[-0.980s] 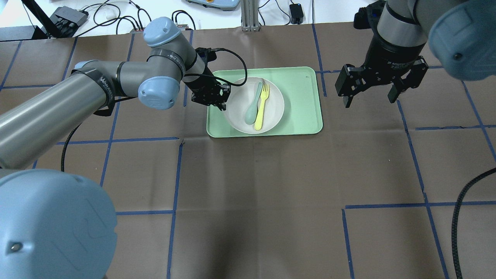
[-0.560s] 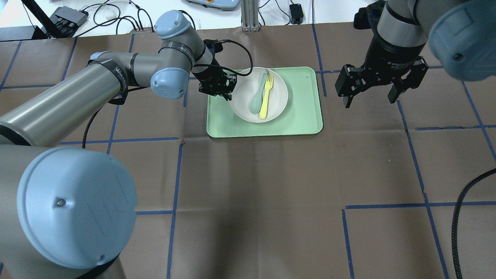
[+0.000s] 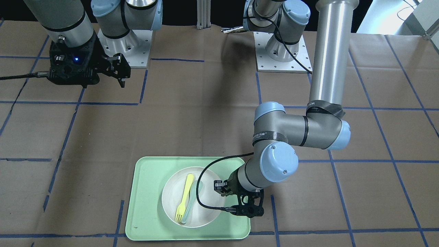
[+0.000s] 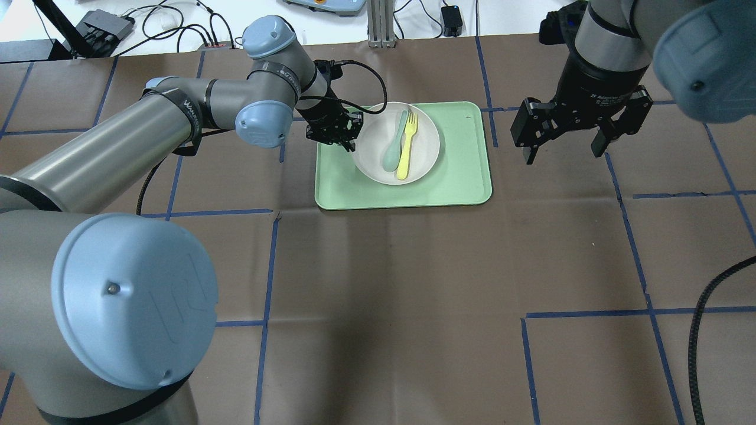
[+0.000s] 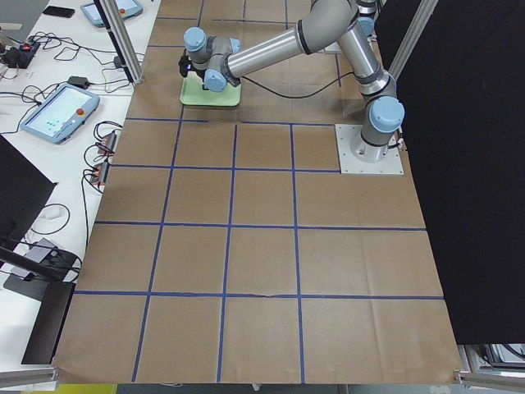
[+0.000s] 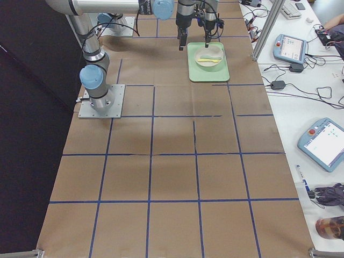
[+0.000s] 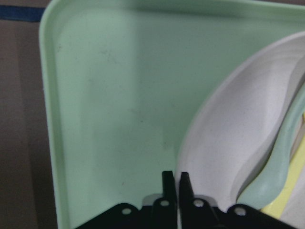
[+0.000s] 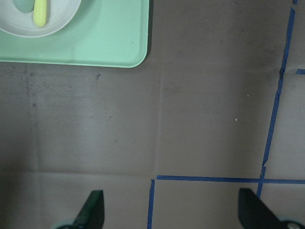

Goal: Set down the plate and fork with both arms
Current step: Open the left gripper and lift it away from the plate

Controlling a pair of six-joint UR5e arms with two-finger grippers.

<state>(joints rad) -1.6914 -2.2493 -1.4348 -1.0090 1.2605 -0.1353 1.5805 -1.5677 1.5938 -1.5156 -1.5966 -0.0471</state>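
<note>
The off-white plate's whole edge [image 3: 163, 197] is low inside the mint-green tray's rim [image 3: 131, 193] and the plate would settle there, so the left gripper needs to let go of the plate now.
The off-white plate [image 4: 378, 159] rests on the mint-green tray [image 4: 460, 171]. The yellow fork [image 4: 405, 147] lies in it beside a grey-green spoon [image 4: 393, 144]. My left gripper [image 4: 351, 140] is shut on the plate's left rim. The left wrist view shows the fingertips [image 7: 167, 180] pinching the rim of the plate [image 7: 228, 138]. In the front view the fork [image 3: 183, 199] lies on the plate [image 3: 171, 195]. My right gripper [image 4: 564, 152] is open and empty, high over bare paper to the right of the tray.
The table is covered in brown paper [image 4: 413, 295] with blue tape lines. Cables and devices [image 4: 106, 23] lie along the far edge. The right wrist view shows the tray's corner [image 8: 105, 43] and the fork's handle end [image 8: 41, 12] at the top left.
My left gripper has lowered the plate, with fork and spoon in it, and moved it a little toward the tray's far edge. The right arm has not moved.
</note>
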